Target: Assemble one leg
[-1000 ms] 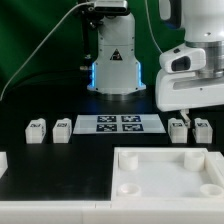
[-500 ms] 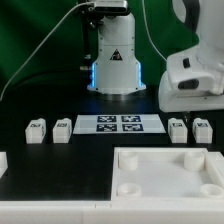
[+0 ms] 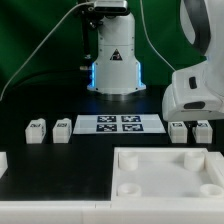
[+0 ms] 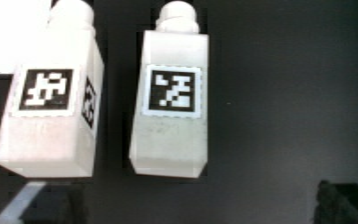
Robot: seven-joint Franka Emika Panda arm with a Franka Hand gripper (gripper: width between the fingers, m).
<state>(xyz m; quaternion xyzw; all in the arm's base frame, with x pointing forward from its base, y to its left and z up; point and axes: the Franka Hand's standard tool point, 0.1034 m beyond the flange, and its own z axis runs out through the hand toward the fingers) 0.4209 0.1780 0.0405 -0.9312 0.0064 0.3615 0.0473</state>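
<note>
The leg's round tip has to stay free to go into the panel's corner hole, so my gripper needs to grab the leg next by its square end [image 3: 203, 137] [image 4: 169, 158].
Four small white legs with tags lie on the black table: two at the exterior view's left [image 3: 36, 130] [image 3: 61, 129] and two at its right [image 3: 179, 130] [image 3: 202, 129]. My arm's white hand [image 3: 196, 92] hangs just above the right pair and hides its own fingers there. In the wrist view two legs lie side by side, one [image 4: 172, 100] in line with the gap of my gripper [image 4: 194, 205] and the other [image 4: 51, 95] beside it. The dark fingertips [image 4: 30, 206] stand wide apart. The gripper is open and empty, touching neither leg.
The marker board [image 3: 120, 124] lies between the two pairs of legs. The large white square panel [image 3: 150, 160] with corner holes lies in front. The robot base [image 3: 112, 65] stands behind. A white edge [image 3: 3, 160] shows at the front left.
The hand has moved down and toward the exterior view's right, and now sits lower over the right pair of legs. The legs and the panel have not moved.
</note>
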